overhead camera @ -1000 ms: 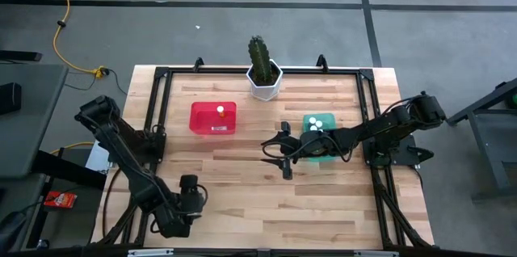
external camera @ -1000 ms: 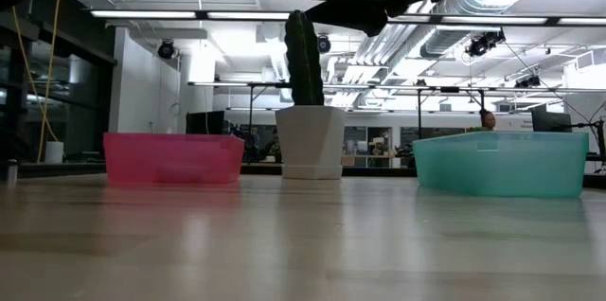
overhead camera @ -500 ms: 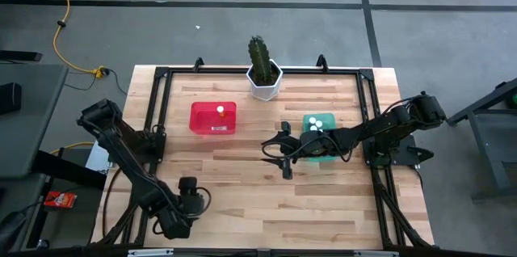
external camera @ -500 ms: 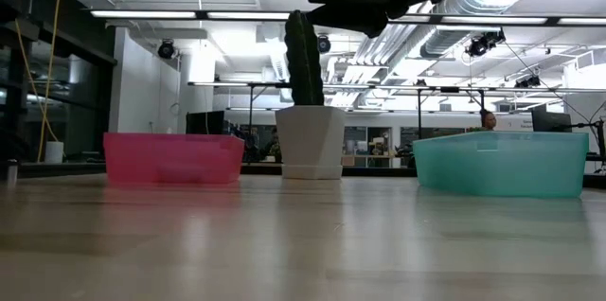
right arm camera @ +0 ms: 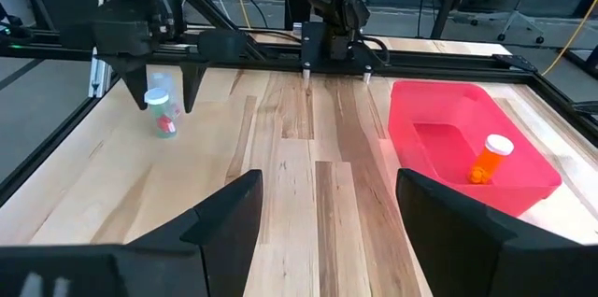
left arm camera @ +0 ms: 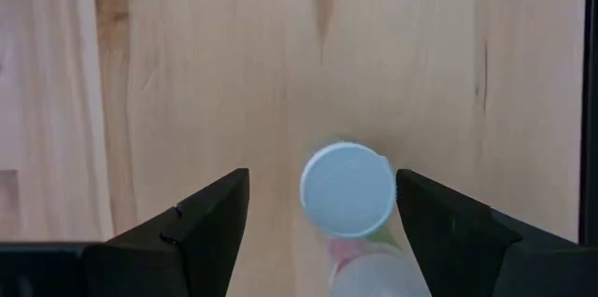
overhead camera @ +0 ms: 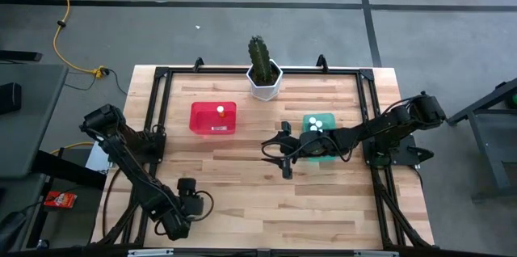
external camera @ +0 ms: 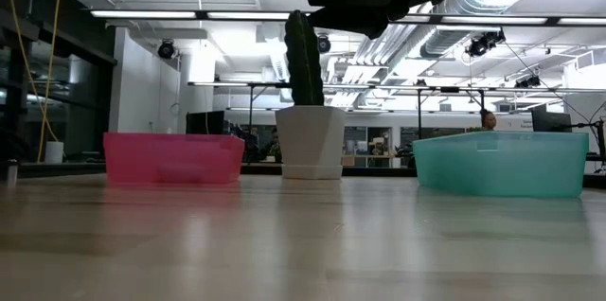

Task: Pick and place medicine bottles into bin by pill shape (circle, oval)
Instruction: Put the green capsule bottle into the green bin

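The clear bottle of pills should go into the teal bin, so my left gripper will reach it and grab it by its white cap (left arm camera: 348, 190).
A small clear bottle with a white cap (left arm camera: 348, 190) and red and green pills stands upright on the wood table near the front left; it also shows in the right wrist view (right arm camera: 162, 110). My left gripper (left arm camera: 322, 183) is open, pointing down, with one finger on each side of the bottle and a narrow gap to the cap; the high view shows the gripper (overhead camera: 186, 196). My right gripper (overhead camera: 279, 154) is open and empty above mid-table, beside the teal bin (overhead camera: 331, 156). An orange bottle (right arm camera: 491, 159) stands upright in the red bin (overhead camera: 200, 120). White caps (overhead camera: 317, 122) show in the teal bin.
A white hexagonal pot with a cactus (overhead camera: 263, 79) stands at the far edge between the bins. A black frame rail (overhead camera: 157, 103) runs around the tabletop. Bare wood (overhead camera: 266, 200) lies between my two grippers and along the near edge.
My left arm has folded a little lower, and its gripper has shifted slightly toward the table's near edge. My right arm has kept still.
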